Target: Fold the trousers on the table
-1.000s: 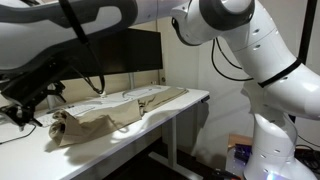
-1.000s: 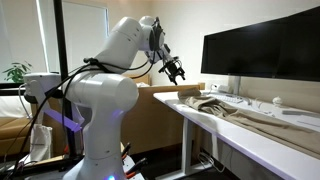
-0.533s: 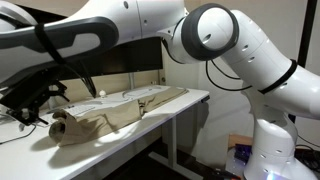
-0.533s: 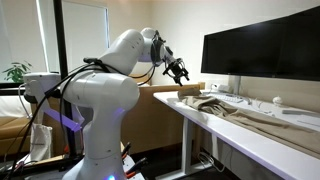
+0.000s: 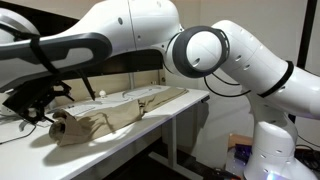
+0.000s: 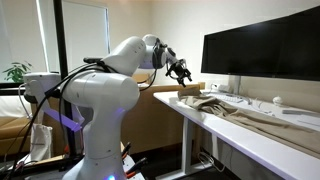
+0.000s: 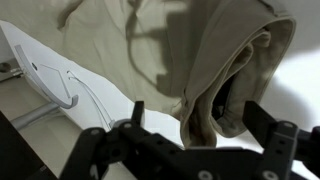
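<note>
My gripper should fold the bunched, rolled end over the stretched-out length, so next it should grab the beige trousers (image 5: 112, 117) by the raised edge of that end.
Beige trousers (image 5: 112, 117) lie stretched along the white table (image 5: 192, 97), with one end bunched near the table's end. They show in both exterior views (image 6: 250, 112). My gripper (image 5: 36, 106) hovers just above and off that bunched end, also seen in an exterior view (image 6: 182, 72). In the wrist view the bunched, rolled end of the trousers (image 7: 235, 60) lies below the gripper (image 7: 197, 112). The two black fingers stand wide apart, open and empty, clear of the cloth.
A large black monitor (image 6: 262, 52) stands at the back of the table (image 6: 205, 120). A white cable (image 7: 62, 85) runs over the tabletop beside the trousers. A small white object (image 6: 277, 101) sits by the monitor. A plant (image 6: 14, 73) stands far off.
The arm has swung closer to the table's end. The gripper has moved toward the bunched end of the trousers and stayed open.
</note>
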Robot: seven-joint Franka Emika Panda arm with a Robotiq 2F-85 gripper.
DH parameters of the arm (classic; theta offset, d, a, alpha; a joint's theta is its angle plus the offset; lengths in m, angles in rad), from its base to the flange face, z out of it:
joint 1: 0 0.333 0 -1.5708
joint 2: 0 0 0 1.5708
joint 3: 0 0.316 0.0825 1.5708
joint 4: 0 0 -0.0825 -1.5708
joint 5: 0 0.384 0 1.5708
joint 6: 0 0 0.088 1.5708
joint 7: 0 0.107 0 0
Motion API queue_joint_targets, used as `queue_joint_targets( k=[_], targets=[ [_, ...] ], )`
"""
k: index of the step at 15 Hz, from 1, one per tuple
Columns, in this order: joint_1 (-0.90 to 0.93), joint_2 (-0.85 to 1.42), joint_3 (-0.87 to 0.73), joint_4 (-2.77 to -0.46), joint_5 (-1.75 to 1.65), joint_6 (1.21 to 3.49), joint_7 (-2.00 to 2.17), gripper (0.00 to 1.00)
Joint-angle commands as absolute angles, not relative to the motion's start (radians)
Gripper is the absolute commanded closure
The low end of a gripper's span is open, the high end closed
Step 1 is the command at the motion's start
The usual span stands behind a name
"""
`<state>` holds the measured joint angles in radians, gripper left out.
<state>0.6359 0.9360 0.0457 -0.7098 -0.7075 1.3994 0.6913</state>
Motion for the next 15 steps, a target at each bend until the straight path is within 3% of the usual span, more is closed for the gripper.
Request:
queue_joint_targets(
  k=[1,15],
  targets=[
    [0.614,0.970,0.053,-0.652,-0.669,1.379,0.728,0.00],
    [0.578,1.026,0.053,-0.636,-0.573,1.373,0.796,0.00]
  ],
)
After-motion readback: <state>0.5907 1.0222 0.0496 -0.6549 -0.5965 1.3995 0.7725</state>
